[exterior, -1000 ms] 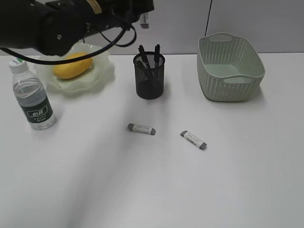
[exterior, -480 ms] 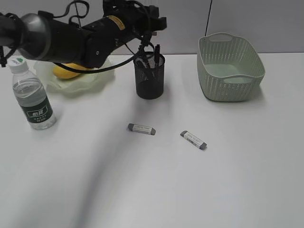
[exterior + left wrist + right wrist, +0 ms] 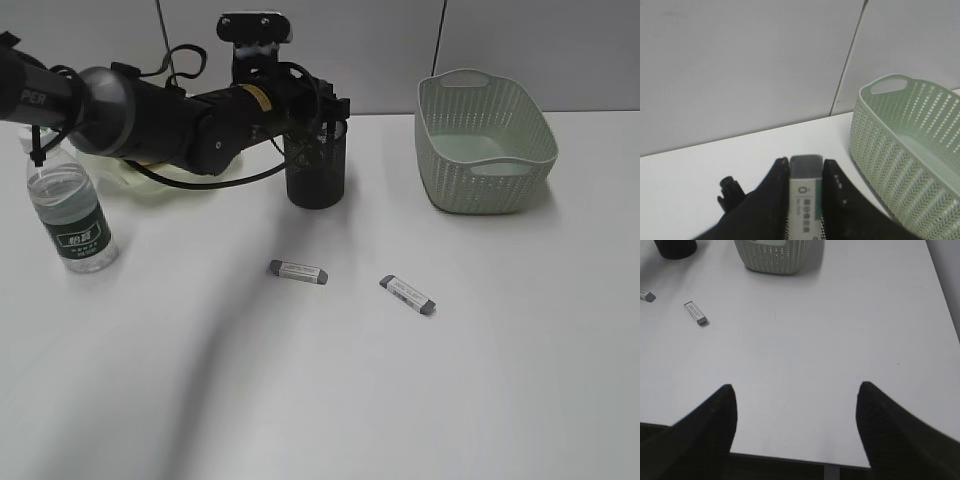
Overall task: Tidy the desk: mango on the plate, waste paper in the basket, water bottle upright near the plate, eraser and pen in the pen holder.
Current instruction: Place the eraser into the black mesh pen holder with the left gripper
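Note:
The eraser's lower end is inside the rim of the black pen holder (image 3: 316, 175) and the eraser would remain there, so it is now time for my left gripper to release it.
My left gripper (image 3: 806, 162) is shut on a grey-and-white eraser (image 3: 806, 197), which stands upright between the fingers. In the exterior view that gripper (image 3: 325, 112) hangs right over the black mesh pen holder (image 3: 316, 175). A black pen top (image 3: 729, 191) pokes up beside the left finger. Two more erasers (image 3: 298, 271) (image 3: 407, 295) lie flat on the desk (image 3: 420, 400). The water bottle (image 3: 70, 215) stands upright left of the plate (image 3: 128, 180). My arm hides the mango. The basket (image 3: 485, 140) sits at the back right. No waste paper is in view. My right gripper (image 3: 795, 387) is open over bare desk.
The left arm (image 3: 160, 115) stretches low across the plate from the left edge to the pen holder. A grey wall rises close behind the desk. The basket (image 3: 910, 150) is just right of the left gripper. The desk's near edge (image 3: 790, 457) lies under the right gripper.
The left arm has come down and forward from high above the plate, bringing its gripper over the pen holder. It now covers the mango and the pens. The right gripper is unchanged.

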